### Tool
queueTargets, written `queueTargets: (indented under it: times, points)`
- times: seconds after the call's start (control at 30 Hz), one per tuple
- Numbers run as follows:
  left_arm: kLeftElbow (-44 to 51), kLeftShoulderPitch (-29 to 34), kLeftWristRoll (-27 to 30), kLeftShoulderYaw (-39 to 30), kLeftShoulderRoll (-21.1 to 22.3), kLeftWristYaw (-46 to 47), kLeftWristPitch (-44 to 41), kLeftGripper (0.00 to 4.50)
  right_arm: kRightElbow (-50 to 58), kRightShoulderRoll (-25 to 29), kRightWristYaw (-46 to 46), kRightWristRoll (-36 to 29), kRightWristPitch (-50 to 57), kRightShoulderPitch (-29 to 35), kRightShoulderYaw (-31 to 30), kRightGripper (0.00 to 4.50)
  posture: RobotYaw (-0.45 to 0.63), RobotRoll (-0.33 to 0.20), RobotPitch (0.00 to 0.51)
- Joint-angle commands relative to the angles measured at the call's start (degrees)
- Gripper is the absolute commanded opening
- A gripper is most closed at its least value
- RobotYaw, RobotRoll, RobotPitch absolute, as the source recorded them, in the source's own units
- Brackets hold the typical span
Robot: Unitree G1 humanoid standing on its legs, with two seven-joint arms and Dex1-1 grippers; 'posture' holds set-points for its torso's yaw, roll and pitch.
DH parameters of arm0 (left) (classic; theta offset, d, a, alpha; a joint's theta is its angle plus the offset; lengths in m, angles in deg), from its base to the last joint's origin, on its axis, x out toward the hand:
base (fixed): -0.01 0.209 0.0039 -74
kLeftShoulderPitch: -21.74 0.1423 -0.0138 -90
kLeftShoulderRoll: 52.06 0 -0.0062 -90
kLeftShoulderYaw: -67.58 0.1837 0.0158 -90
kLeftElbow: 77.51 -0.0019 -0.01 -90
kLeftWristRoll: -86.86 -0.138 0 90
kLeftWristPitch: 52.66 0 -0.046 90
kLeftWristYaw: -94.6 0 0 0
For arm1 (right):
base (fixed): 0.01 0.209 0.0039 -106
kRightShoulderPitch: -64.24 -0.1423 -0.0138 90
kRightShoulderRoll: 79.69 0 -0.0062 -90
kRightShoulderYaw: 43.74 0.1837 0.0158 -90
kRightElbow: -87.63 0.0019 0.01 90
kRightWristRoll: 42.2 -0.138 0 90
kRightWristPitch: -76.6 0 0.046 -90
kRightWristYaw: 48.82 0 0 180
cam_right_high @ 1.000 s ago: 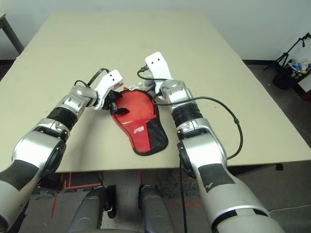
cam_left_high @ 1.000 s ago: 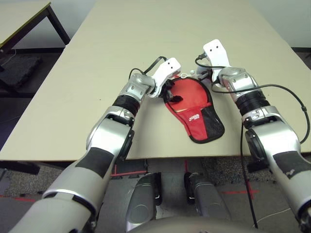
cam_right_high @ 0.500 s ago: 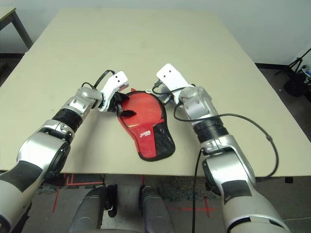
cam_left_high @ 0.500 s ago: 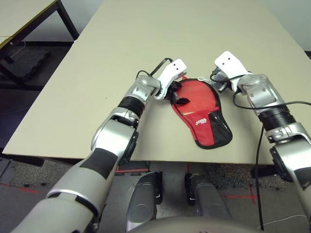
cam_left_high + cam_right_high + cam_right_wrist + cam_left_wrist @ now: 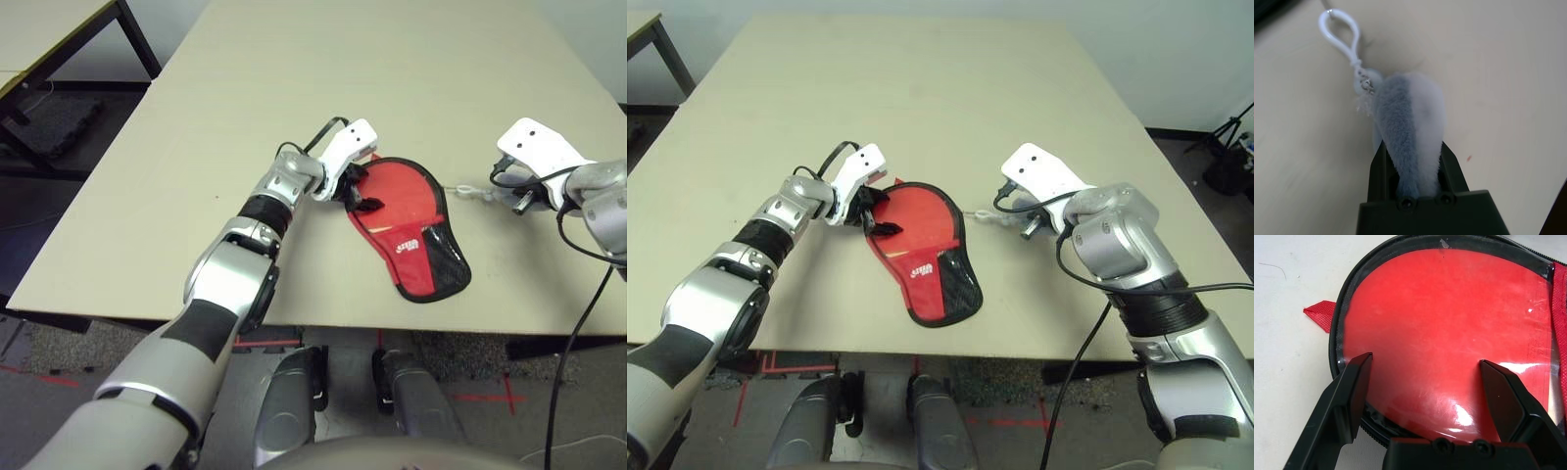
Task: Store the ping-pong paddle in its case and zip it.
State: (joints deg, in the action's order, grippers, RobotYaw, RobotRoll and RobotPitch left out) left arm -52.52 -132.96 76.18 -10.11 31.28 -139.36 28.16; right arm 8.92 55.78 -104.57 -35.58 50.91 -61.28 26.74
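Observation:
The cord (image 5: 470, 191) meets the edging beside the red head. My right gripper keeps hold of the plush charm for now and should pull it about 9 cm toward the table's near edge, until the cord reaches the mesh pocket (image 5: 447, 258), before letting go.
The red case (image 5: 411, 235) lies flat on the table with its black zipper edging, and its mesh pocket and white logo point toward me. My left gripper (image 5: 358, 191) is open, its fingers (image 5: 1352, 391) straddling the case's round head. A glossy red surface (image 5: 1444, 328) fills that head; I cannot tell whether it is the ping-pong paddle's face, and the paddle's handle is hidden. My right gripper (image 5: 1024, 223) hovers right of the case, shut on a grey-white fuzzy keychain charm (image 5: 1410, 122). The charm's white cord loop (image 5: 1339, 29) stretches toward the case.
The beige table (image 5: 294, 78) stretches far ahead, and its front edge runs just below the case. A second table (image 5: 49, 29) stands off to the far left. A dark stand (image 5: 1234, 147) is on the floor to the right.
My right arm has swung to the right, away from the case's head, taking the fuzzy charm with it. The left gripper stays open over the case. The camera shifted early on.

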Motion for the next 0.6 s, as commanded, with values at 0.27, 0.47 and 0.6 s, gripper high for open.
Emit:
queueTargets:
  times: [0.27, 0.47, 0.6]
  points:
    - [-6.1, 3.9, -4.5, 4.0, 0.9, 1.6, -2.7, 4.5, 21.6, 15.9, -11.4, -13.1, 8.0, 9.9, -0.5, 0.27, -0.19, 0.0, 0.205]
    - [-6.2, 3.9, -4.5, 4.0, 0.7, 1.8, -2.6, 4.5, 26.3, 19.2, -11.4, -18.1, 9.5, 13.4, 0.9, 0.26, -0.2, 0.0, 0.206]
    - [-6.4, 3.8, -4.6, 4.0, 0.7, 1.9, -2.5, 4.5, 25.7, 20.0, -10.7, -18.5, 8.2, 13.1, 0.1, 0.26, -0.19, 0.0, 0.204]
